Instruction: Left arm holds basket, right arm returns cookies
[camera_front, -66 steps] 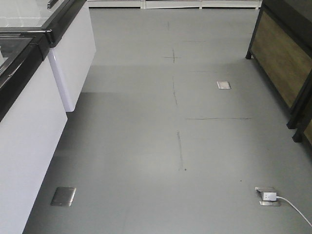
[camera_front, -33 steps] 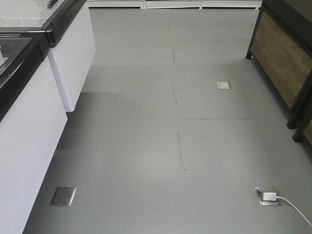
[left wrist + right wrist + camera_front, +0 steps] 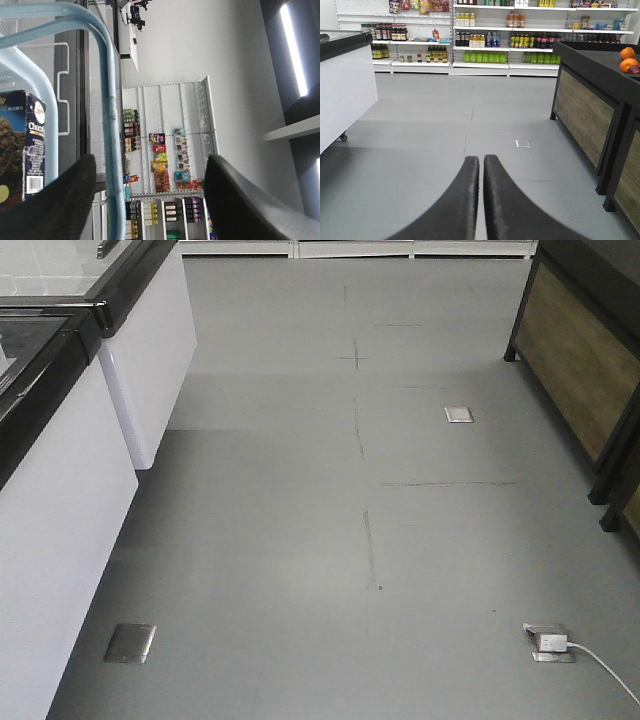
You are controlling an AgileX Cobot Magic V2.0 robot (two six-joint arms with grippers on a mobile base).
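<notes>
The cookies box (image 3: 22, 145) sits loose inside the open basket, so my left gripper should grab the basket by its hoop handle (image 3: 111, 110) next.
In the left wrist view the basket's pale blue hoop handle (image 3: 111, 110) runs between the fingers of my left gripper (image 3: 150, 160), close to the left finger (image 3: 65, 200). The jaws stand wide apart and do not clamp it. A second pale blue band of the basket (image 3: 50, 145) curves behind it. The cookies (image 3: 22, 145), a dark navy box with a barcode patch, sit at the left edge behind that band. My right gripper (image 3: 481, 159) is shut and empty, pointing along the grey floor. Neither arm shows in the front view.
White freezer cabinets (image 3: 60, 490) line the left. A black stand with wooden panels (image 3: 580, 360) is on the right, with oranges (image 3: 627, 60) on top. A floor outlet with a white plug and cable (image 3: 550, 642) is at the front right. Stocked shelves (image 3: 485, 40) stand ahead.
</notes>
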